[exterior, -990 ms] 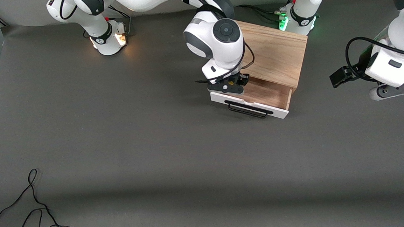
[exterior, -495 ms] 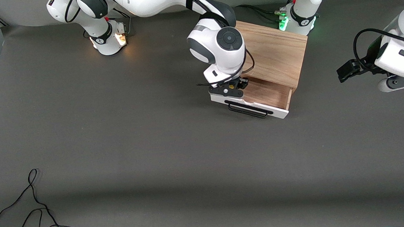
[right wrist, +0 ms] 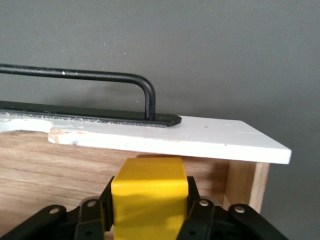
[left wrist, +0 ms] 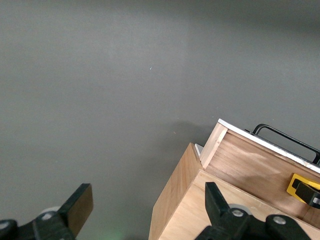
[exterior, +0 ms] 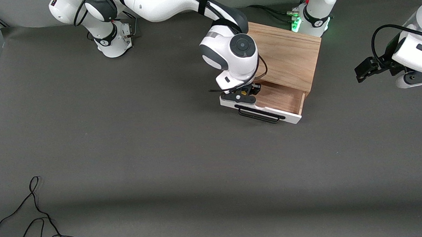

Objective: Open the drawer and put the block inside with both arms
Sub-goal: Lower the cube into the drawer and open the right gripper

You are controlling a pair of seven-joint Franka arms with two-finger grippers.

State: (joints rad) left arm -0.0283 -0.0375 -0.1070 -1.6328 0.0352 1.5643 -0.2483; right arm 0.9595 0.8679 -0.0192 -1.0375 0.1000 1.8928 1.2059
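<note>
The yellow block (right wrist: 149,199) is over the drawer's bottom inside the drawer's white front in the right wrist view, so my right gripper should release it now.
The drawer (exterior: 279,99) is pulled open from the light-wood box (exterior: 288,57), with its white front and black bar handle (exterior: 258,115) toward the front camera. My right gripper (exterior: 245,92) is shut on the yellow block (right wrist: 149,199) and holds it low inside the drawer's end toward the right arm, just inside the white front (right wrist: 200,140). The block also shows in the left wrist view (left wrist: 300,184). My left gripper (left wrist: 145,212) is open and empty, raised over the table's left arm end, with the box corner (left wrist: 185,200) below it.
A loose black cable (exterior: 37,220) lies on the grey table near the front camera, at the right arm's end. The left arm's base (exterior: 309,19) glows green just beside the box.
My right gripper has lowered with the block deeper into the drawer. My left arm has drawn up and away from the box toward its own end of the table.
</note>
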